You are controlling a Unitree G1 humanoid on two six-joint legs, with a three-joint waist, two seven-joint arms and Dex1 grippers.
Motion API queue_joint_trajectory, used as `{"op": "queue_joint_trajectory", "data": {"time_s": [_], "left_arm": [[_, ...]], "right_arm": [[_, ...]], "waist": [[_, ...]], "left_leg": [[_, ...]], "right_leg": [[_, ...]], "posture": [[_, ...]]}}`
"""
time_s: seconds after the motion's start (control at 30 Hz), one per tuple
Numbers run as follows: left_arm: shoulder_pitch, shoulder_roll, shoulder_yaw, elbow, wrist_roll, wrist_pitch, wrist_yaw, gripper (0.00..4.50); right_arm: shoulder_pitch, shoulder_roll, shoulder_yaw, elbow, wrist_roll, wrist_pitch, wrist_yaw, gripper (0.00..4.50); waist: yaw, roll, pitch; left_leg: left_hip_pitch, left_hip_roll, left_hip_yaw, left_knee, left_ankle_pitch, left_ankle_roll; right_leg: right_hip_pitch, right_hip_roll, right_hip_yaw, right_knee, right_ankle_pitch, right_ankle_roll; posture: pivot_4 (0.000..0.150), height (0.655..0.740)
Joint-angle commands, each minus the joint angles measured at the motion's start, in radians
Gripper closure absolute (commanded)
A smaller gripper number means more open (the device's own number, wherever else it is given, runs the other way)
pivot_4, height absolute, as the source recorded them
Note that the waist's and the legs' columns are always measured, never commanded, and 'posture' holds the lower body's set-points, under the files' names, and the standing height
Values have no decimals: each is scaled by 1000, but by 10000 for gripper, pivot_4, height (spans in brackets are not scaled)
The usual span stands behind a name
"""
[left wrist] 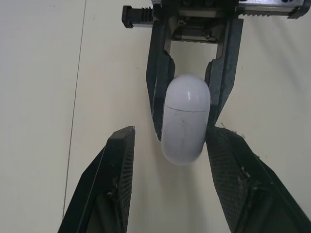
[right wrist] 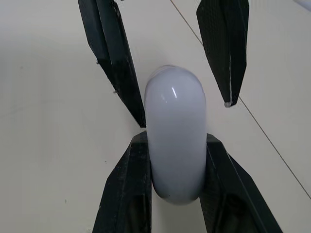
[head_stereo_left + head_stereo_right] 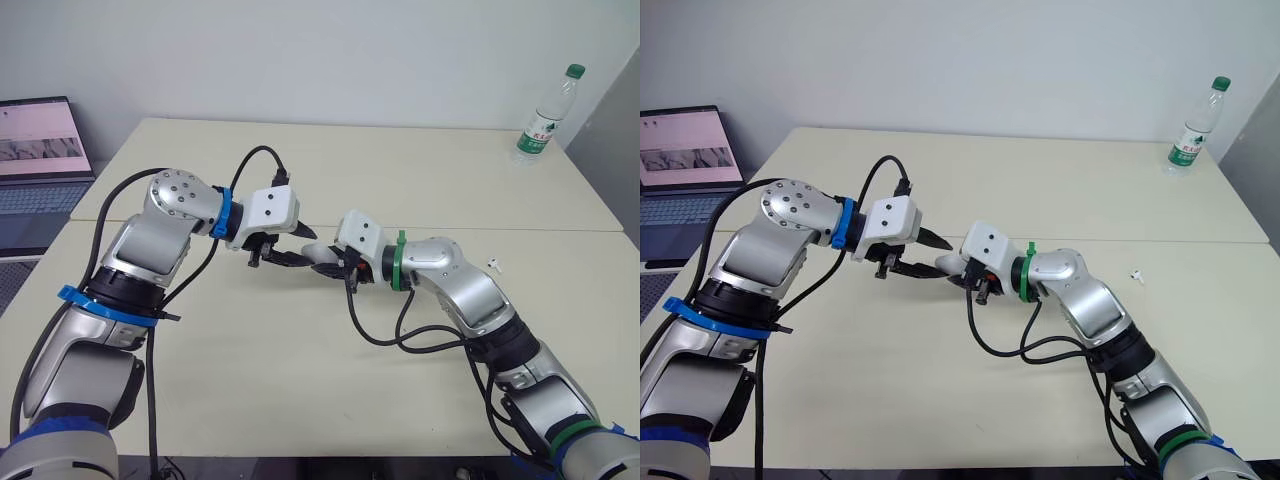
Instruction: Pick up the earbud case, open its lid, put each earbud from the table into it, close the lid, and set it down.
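Next, my left gripper takes hold of the earbud case by its free bottom end (image 3: pixel 309 252), since my right gripper's fingers cover the sides around the lid seam.
The white earbud case (image 2: pixel 175 145) is held just above the cream table (image 3: pixel 300 390) near its middle, lid closed, with my right gripper (image 3: pixel 330 268) shut on its sides. My left gripper (image 3: pixel 298 250) faces it from the left and stands open, one finger (image 1: pixel 119 179) on each side of the case's free end; whether they touch it I cannot tell. In the left wrist view the case (image 1: pixel 184 119) shows a thin seam line. A small white earbud (image 3: pixel 494 265) lies on the table to the right of my right arm.
A plastic water bottle (image 3: pixel 545 115) stands at the far right corner of the table. An open laptop (image 3: pixel 40 150) sits on a lower surface at the far left. A seam (image 3: pixel 560 229) between two tabletops runs across behind the grippers. Black cables hang from both wrists.
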Motion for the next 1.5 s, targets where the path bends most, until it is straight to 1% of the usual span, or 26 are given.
{"op": "queue_joint_trajectory", "data": {"time_s": [0.03, 0.23, 0.27, 0.3, 0.43, 0.47, 0.77, 0.83, 0.87, 0.97, 1.03, 1.1, 1.13, 1.2, 1.27, 1.3, 1.37, 1.43, 1.5], "left_arm": [[-15, -2, 19, -8, 9, -14, -8, 22031], [-8, -6, 23, -12, 17, -25, -12, 22031], [-7, -8, 25, -13, 16, -22, -12, 24718], [-5, -6, 25, -16, 12, -20, -20, 25412], [2, -7, 32, -28, 2, -7, -31, 36679], [2, -9, 34, -29, 3, -6, -30, 37566], [2, -15, 30, -26, 13, -6, -27, 37565], [12, -13, 39, -29, 3, 17, -23, 37565], [20, -12, 48, -32, -8, 35, -21, 37565], [60, -24, 101, -57, -68, 131, 12, 37565], [99, -60, 167, -81, -124, 178, 79, 37565], [162, -126, 269, -113, -211, 223, 174, 37565], [204, -163, 318, -133, -244, 223, 226, 37565], [287, -221, 382, -179, -266, 182, 307, 37565], [369, -255, 395, -222, -245, 135, 368, 37565], [399, -270, 401, -245, -249, 146, 399, 37565], [460, -325, 419, -302, -294, 125, 439, 37565], [496, -380, 427, -359, -343, 144, 485, 37565], [524, -425, 406, -403, -346, 133, 526, 37565]], "right_arm": [[-29, 9, -11, -37, -5, -19, 10, 36401], [-31, 14, -8, -42, -12, -22, 20, 36401], [-31, 15, -8, -42, -13, -22, 21, 36401], [-32, 16, -9, -41, -14, -22, 22, 36401], [-35, 21, -13, -38, -19, -21, 26, 36401], [-34, 21, -13, -38, -22, -21, 28, 36401], [-38, 16, -2, -22, -51, -46, 45, 36401], [-38, 6, -7, -18, -48, -56, 59, 29190], [-37, -1, -15, -19, -41, -57, 68, 26870], [-30, -48, -61, -39, 4, -39, 119, 16487], [-25, -96, -109, -60, 54, -10, 163, 9815], [-27, -139, -185, -75, 120, 13, 197, 2330], [-30, -153, -224, -78, 147, 10, 202, 270], [-36, -173, -286, -82, 199, 23, 213, 270], [-39, -199, -324, -77, 232, 24, 229, 270], [-35, -210, -331, -74, 232, 4, 236, 270], [-30, -209, -341, -65, 222, -39, 218, 270], [-27, -201, -343, -66, 224, -57, 214, 270], [-26, -196, -326, -64, 214, -82, 221, 270]], "waist": [[0, 0, 0], [0, 0, 0], [0, 0, 0], [0, 0, 0], [0, 0, 0], [0, 0, 0], [0, 0, 0], [0, 0, 0], [-1, 0, 0], [-1, 0, 0], [0, 0, 0], [1, 0, 0], [2, 0, 0], [2, 0, 0], [0, 0, 0], [-1, 0, 0], [-1, 0, 0], [1, 0, 0], [1, 0, 0]], "left_leg": [[0, 0, 0, 0, 0, 0], [0, 0, 0, 0, 0, 0], [0, 0, 0, 0, 0, 0], [0, 0, 0, 0, 0, 0], [0, 0, 0, 0, 0, 0], [0, 0, 0, 0, 0, 0], [0, 0, 0, 0, 0, 0], [0, 0, 0, 0, 0, 0], [0, 0, 0, 0, 0, 0], [0, 0, 0, 0, 0, 0], [0, 0, -1, 1, 0, 0], [-1, 0, -1, 2, 0, 0], [-1, 0, -2, 2, 0, 0], [-1, -1, -2, 2, 0, 0], [-1, -1, -2, 2, 0, 0], [0, -1, -1, 1, 0, 0], [0, -1, -2, 1, 0, 0], [0, -1, -1, 1, 0, 0], [0, -1, -2, 1, 0, 0]], "right_leg": [[0, 0, 0, 0, 0, 0], [0, 0, 0, 0, 0, 0], [0, 0, 0, 0, 0, 0], [0, 0, 0, 0, 0, 0], [0, 0, 0, 0, 0, 0], [0, 0, 0, 0, 0, 0], [0, 0, 0, 0, 0, 0], [0, 0, 0, 0, 0, 0], [0, 0, 0, 0, 0, 0], [0, 0, 0, 1, 0, 0], [0, -1, 0, 0, 0, 0], [0, -2, 0, 0, 0, 0], [1, -3, 0, 0, 0, 0], [1, -8, -1, 0, 0, 0], [1, -9, -1, 0, 0, 0], [1, -9, 0, 0, 0, 0], [1, -9, -1, 1, 0, 0], [1, -9, -1, 1, 0, 0], [2, -9, -1, 1, 0, 0]], "posture": [[1500, 7400], [1500, 7400], [1500, 7400], [1500, 7400], [1500, 7400], [1500, 7400], [1500, 7400], [1500, 7400], [1500, 7400], [1500, 7400], [1500, 7400], [1500, 7400], [1500, 7400], [1500, 7400], [1500, 7400], [1500, 7400], [1500, 7400], [1500, 7400], [1500, 7400]]}}
